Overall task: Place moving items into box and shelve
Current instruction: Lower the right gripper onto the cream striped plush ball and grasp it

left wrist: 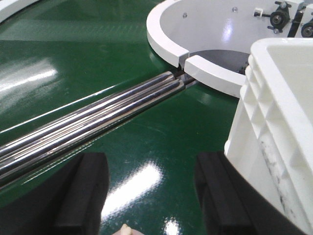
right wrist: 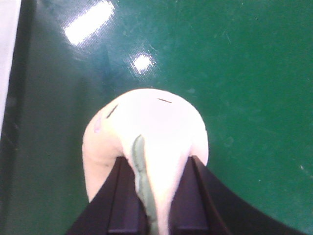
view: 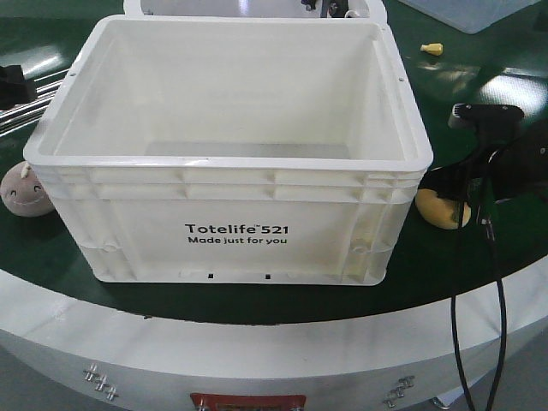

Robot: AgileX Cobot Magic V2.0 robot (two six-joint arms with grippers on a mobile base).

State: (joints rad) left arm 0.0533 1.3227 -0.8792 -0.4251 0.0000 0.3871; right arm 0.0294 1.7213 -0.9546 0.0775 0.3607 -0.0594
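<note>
The left gripper takes hold of the pinkish-grey plush toy by its cream-yellow strip (view: 25, 170) next, to put it into the Totelife box.
A white Totelife box (view: 231, 163) stands open and empty in the middle of the green table. My right gripper (view: 452, 195) is just right of the box, low on the table, shut on a cream-yellow plush toy (view: 441, 211). In the right wrist view the fingers (right wrist: 124, 196) pinch the toy (right wrist: 146, 122) from both sides. My left gripper (left wrist: 151, 196) is open and empty over the green surface, with the box wall (left wrist: 274, 122) at its right. A pinkish-grey plush toy (view: 24, 190) lies left of the box; its tip (left wrist: 124, 229) shows below the left jaws.
Steel rods (left wrist: 88, 122) run across the table left of the box toward a white round hub (left wrist: 195, 49). A small yellow item (view: 434, 49) and a translucent bin (view: 471, 13) are at the back right. The table's white rim (view: 257, 342) curves along the front.
</note>
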